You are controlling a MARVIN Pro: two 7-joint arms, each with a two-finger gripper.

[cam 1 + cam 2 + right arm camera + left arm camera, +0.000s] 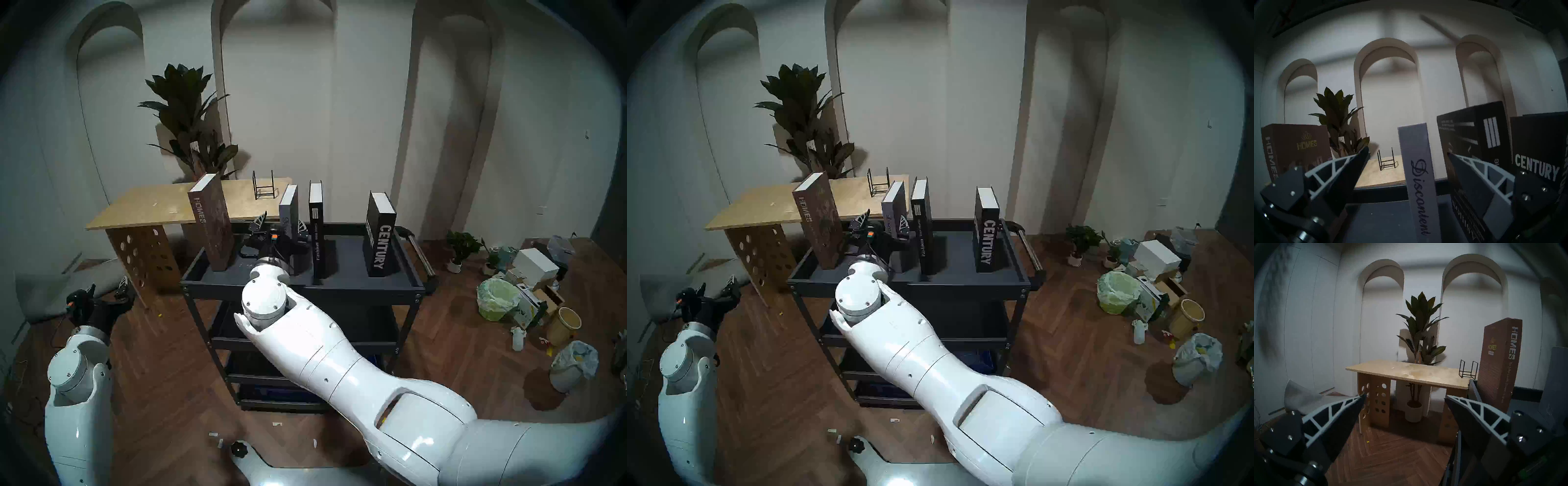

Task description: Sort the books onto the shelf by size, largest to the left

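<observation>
My right gripper needs to move toward the spine before closing, because the grey spine [288, 202] [1417, 169] stands between its fingers but they stop short of it and would miss now.
Four books stand upright on the shelf [305, 292], the dark grey top tray of a cart. From left to right they are the tall brown "HOMES" [212, 224], the grey "Discontent" [288, 217], the slim black "Fashion" [316, 230] and the thick black "CENTURY" [380, 237]. My right gripper [281, 225] is open with one finger on each side of the grey book. In the right wrist view the grey spine [1417, 169] stands between the fingers, touching neither. My left gripper [105, 292] is open and empty, at about the height of the cart's top tray, to the left of the cart.
A light plywood table [152, 207] with a small black wire rack [264, 190] stands behind the cart's left end. A potted plant [190, 112] is behind it. The cart handle [420, 251] sticks out on the right. Bins and boxes [495, 298] clutter the floor at the right.
</observation>
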